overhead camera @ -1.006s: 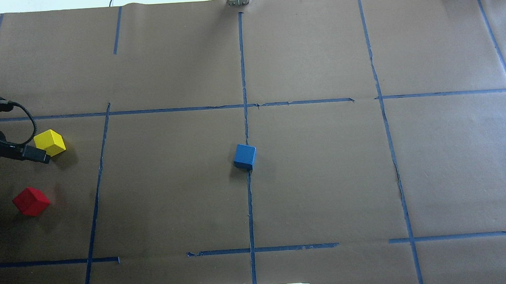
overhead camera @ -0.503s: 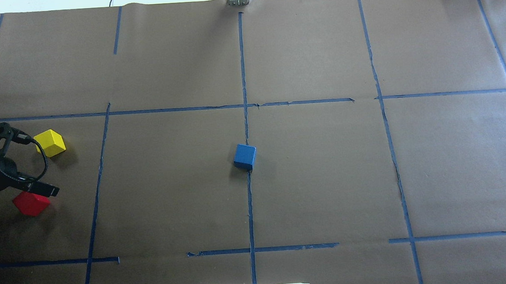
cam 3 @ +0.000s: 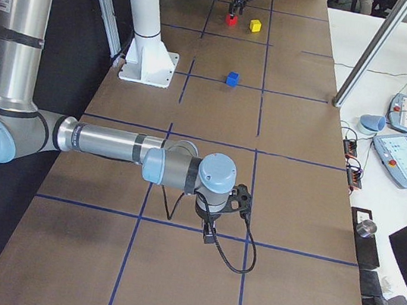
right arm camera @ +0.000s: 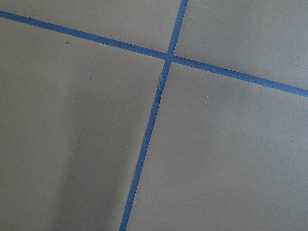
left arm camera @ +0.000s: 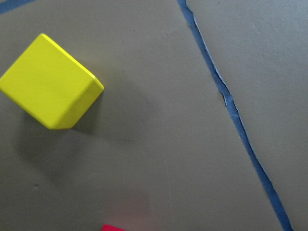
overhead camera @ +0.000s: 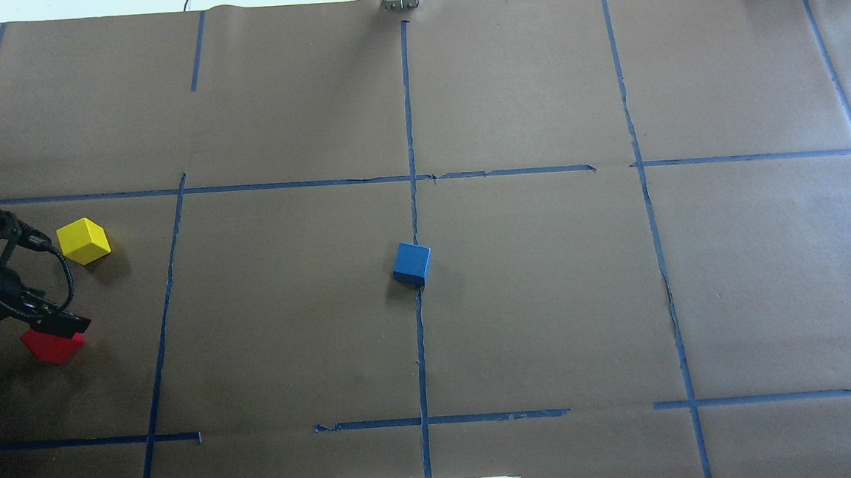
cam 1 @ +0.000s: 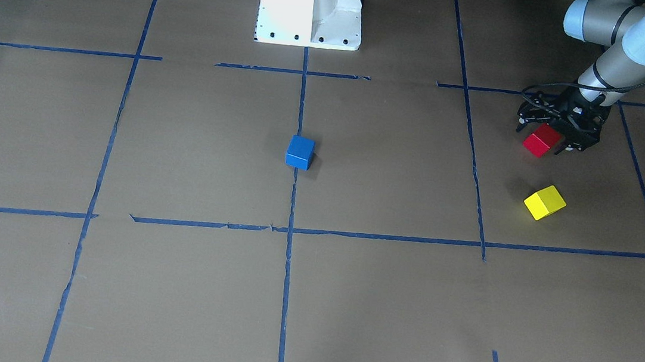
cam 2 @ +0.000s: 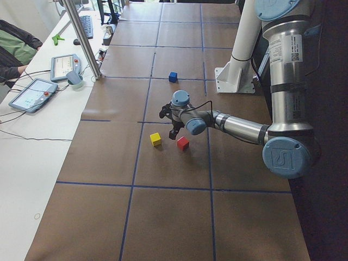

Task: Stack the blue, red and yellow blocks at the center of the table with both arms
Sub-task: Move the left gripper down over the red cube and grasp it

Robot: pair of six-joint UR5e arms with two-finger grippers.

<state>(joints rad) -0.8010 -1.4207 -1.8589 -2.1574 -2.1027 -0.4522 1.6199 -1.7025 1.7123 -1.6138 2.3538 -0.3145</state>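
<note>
My left gripper next needs to grab the red block point(cam 1: 540, 141) by two opposite sides, to stack it on the blue block at the centre.
The blue block point(overhead camera: 411, 263) sits alone at the table's centre, on the middle tape line point(cam 1: 300, 152). The red block point(cam 1: 540, 141) and the yellow block point(cam 1: 544, 202) lie apart at the robot's far left. My left gripper point(cam 1: 552, 133) hangs open above the red block point(overhead camera: 51, 347) and slightly to one side, with no grip on it. The left wrist view shows the yellow block point(left arm camera: 48, 82) and only a sliver of red at its bottom edge. My right gripper point(cam 3: 209, 234) shows only in the exterior right view, low over bare paper far from the blocks; I cannot tell whether it is open or shut.
Brown paper with blue tape lines point(overhead camera: 408, 122) covers the table. The white robot pedestal point(cam 1: 311, 6) stands at the robot's edge. A metal post point(cam 2: 81, 38) and tablets point(cam 2: 32, 92) are on the operators' side.
My left gripper has moved from beside the yellow block toward the robot and now stands over the red block. No block has moved.
</note>
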